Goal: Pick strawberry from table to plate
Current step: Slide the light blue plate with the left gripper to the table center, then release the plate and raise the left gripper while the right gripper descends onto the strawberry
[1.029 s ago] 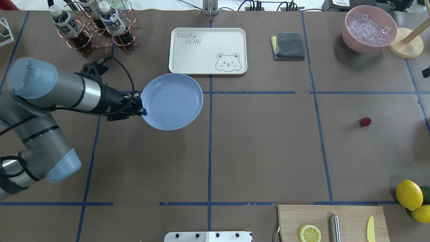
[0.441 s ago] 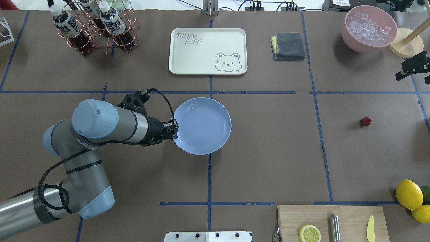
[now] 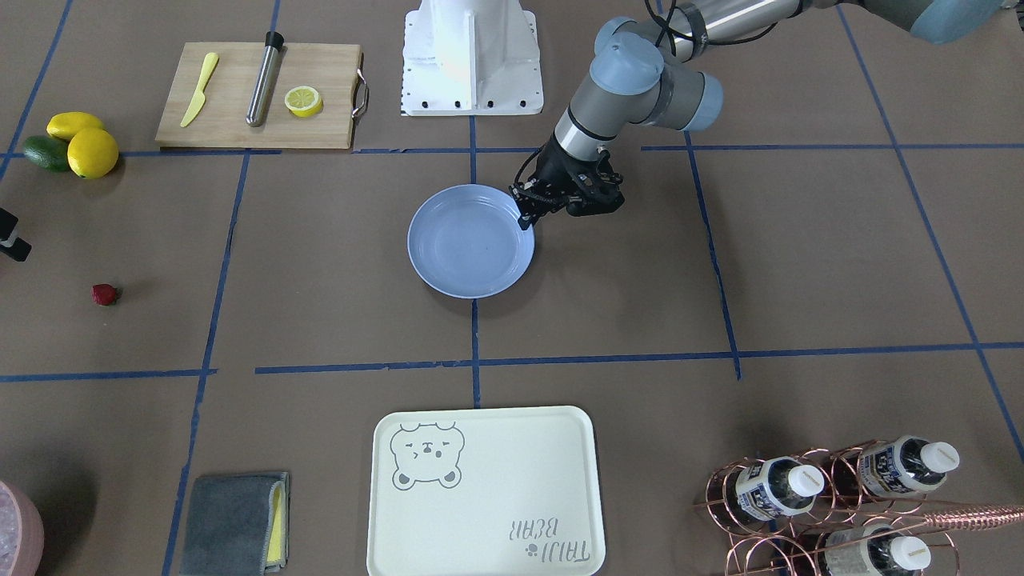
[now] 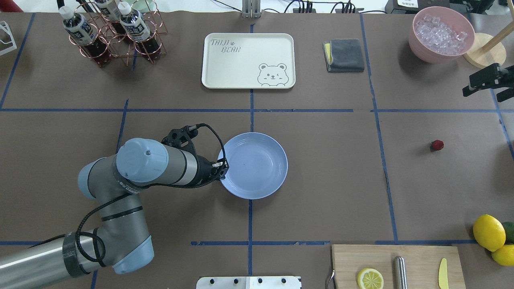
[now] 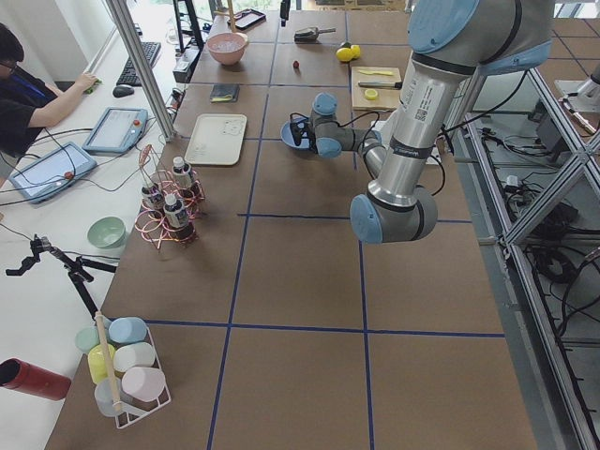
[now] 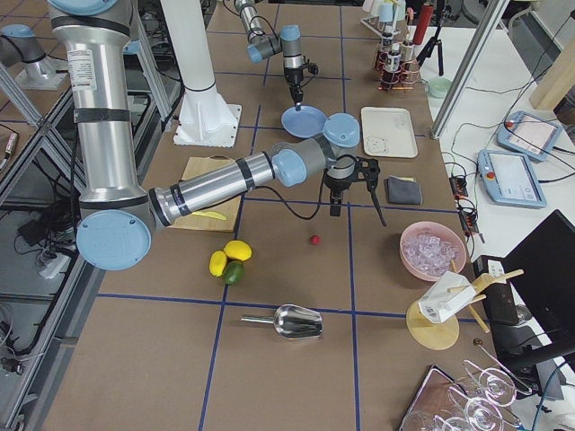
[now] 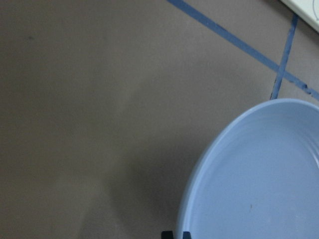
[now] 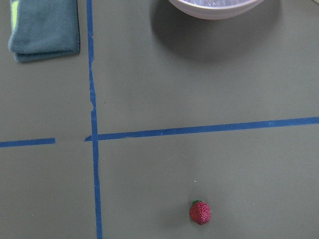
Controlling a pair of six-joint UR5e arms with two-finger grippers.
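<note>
My right gripper grabs the strawberry's plump body (image 3: pixel 104 294) next, to move the small red strawberry onto the light-blue plate (image 3: pixel 470 240).
The light-blue plate (image 4: pixel 253 165) (image 3: pixel 470 240) is near the middle of the table (image 4: pixel 321 192), over a blue tape line. My left gripper (image 4: pixel 222 166) (image 3: pixel 526 214) is shut on its rim on the robot's left side. The left wrist view shows the plate (image 7: pixel 259 179) filling the lower right. I cannot tell if the plate rests on the paper. The small red strawberry (image 4: pixel 437 145) (image 3: pixel 104 294) (image 8: pixel 200 212) lies alone on the paper far to the right. My right gripper (image 4: pixel 482 95) (image 6: pixel 358 215) hovers beyond the strawberry, open and holding nothing.
A cream bear tray (image 4: pixel 248 60), a grey cloth (image 4: pixel 344 55) and a pink bowl of ice (image 4: pixel 441 34) line the far side. A bottle rack (image 4: pixel 112 32) stands far left. The cutting board (image 4: pixel 397 267) and whole lemons (image 4: pixel 490 233) sit near right.
My left arm has carried the plate to the right and toward the robot, to the table's middle. The right gripper has come into view at the right edge.
</note>
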